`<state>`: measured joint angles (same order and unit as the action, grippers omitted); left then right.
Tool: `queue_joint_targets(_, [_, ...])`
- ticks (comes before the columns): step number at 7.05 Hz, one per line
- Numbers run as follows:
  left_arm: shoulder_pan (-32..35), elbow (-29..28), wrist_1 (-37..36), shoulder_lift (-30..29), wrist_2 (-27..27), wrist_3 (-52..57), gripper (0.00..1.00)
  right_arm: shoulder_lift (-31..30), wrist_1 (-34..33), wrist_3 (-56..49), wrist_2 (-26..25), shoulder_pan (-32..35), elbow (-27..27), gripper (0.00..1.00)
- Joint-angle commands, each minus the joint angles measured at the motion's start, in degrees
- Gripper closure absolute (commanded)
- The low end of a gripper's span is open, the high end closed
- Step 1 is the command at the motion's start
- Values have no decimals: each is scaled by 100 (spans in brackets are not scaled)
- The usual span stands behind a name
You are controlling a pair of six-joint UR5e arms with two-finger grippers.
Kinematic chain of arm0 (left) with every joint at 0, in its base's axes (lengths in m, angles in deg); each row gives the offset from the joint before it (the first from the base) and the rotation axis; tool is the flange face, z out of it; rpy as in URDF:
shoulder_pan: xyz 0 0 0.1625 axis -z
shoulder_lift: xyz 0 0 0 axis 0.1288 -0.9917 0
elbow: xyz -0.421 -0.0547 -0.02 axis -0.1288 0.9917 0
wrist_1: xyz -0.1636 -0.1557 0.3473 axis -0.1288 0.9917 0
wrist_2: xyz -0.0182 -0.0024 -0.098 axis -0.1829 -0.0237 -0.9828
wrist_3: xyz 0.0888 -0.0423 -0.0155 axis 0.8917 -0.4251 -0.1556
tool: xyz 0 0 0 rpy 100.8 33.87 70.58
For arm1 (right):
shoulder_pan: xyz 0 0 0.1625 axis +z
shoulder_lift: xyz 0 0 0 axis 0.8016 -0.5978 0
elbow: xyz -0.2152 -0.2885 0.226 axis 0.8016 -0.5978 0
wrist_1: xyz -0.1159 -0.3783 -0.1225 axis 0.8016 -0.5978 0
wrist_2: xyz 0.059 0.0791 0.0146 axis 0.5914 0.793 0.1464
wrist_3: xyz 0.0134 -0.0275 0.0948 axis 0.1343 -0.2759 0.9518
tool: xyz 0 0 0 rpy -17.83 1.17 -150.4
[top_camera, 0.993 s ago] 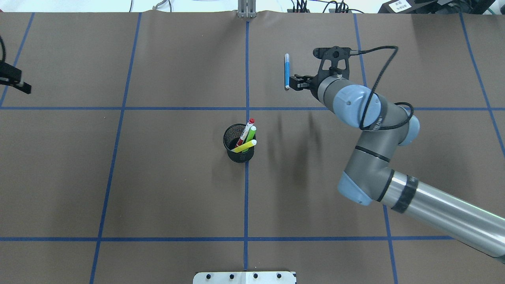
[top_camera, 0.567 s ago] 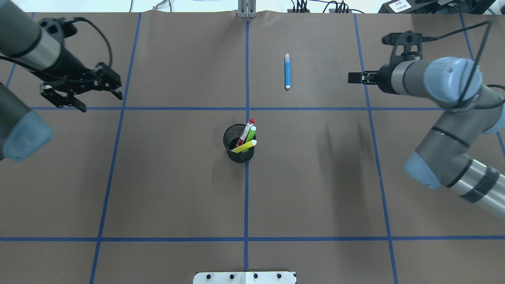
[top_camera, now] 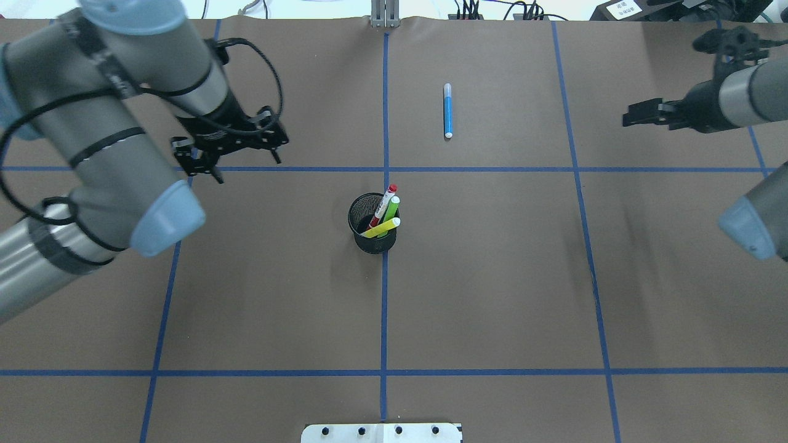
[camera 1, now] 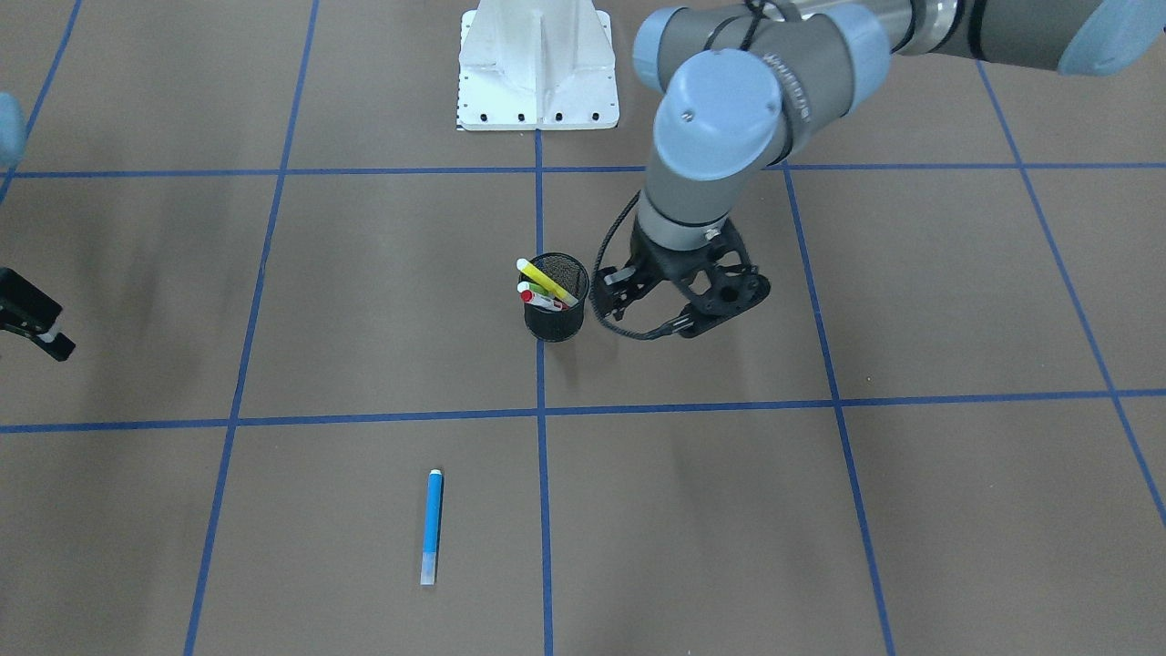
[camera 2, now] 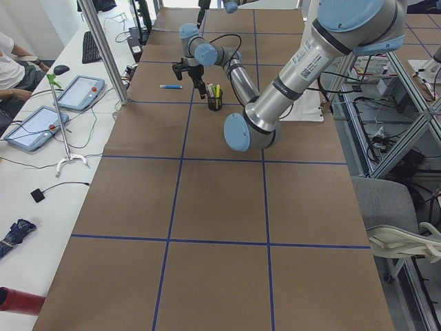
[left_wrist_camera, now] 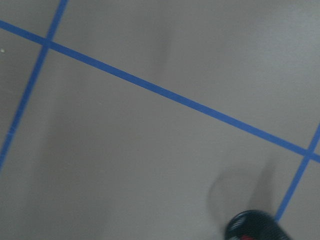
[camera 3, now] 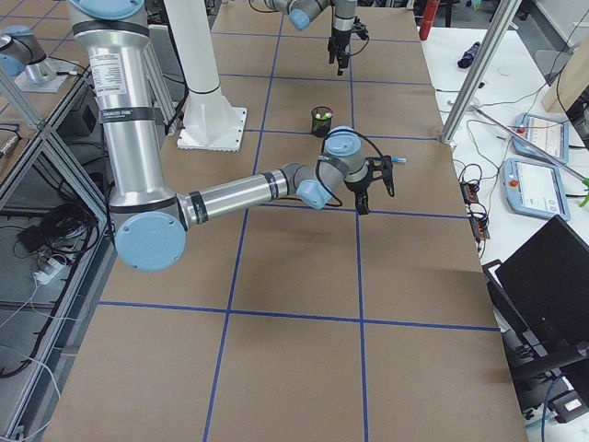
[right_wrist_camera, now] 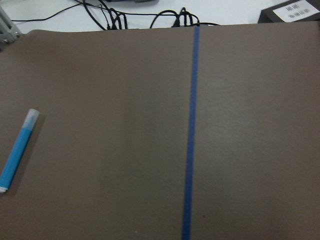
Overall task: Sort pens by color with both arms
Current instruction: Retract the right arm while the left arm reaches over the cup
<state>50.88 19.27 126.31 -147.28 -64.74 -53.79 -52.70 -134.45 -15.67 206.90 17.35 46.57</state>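
I should next use my left gripper to grab the red-capped pen [camera 1: 529, 296] by its end above the cup's rim. The black mesh cup surrounds the pen's lower part.
The blue pen [top_camera: 447, 111] lies flat on the brown table, slightly right of centre; it also shows in the front view [camera 1: 432, 526] and the right wrist view [right_wrist_camera: 16, 156]. The red-capped pen [top_camera: 386, 200], green pen [top_camera: 392, 208] and yellow pen [top_camera: 381, 227] stand in the black mesh cup [top_camera: 371, 240] at the centre. My left gripper [top_camera: 237, 160] hangs open and empty above the table, left of the cup; in the front view it [camera 1: 629, 296] is close beside the cup [camera 1: 556, 321]. My right gripper [top_camera: 629, 117] is open and empty, far right of the blue pen.
The white mounting base [top_camera: 381, 432] sits at the near table edge. Blue tape lines [top_camera: 385, 307] divide the table into squares. Cables and a box [top_camera: 622, 9] lie along the far edge. Tablets [camera 2: 79, 93] lie on the side bench.
My right gripper has pulled back to the right, leaving the blue pen on the table. My left arm has swung in from the left edge toward the cup.
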Motion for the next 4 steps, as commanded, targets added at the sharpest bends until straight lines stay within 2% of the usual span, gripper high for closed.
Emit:
queue_joint_targets(1, [-217, -1244, 25, -991, 135, -207, 1, -113, -767, -707, 955, 617, -13, 2])
queue_joint_targets(2, [-435, -1629, 86, -1219, 302, -259, 3, -113, -1338, -1303, 931, 627, 4, 2])
queue_joint_targets(4, [-796, -1704, 359, -1247, 330, -645, 14, -87, -2541, -2978, 425, 654, 65, 2])
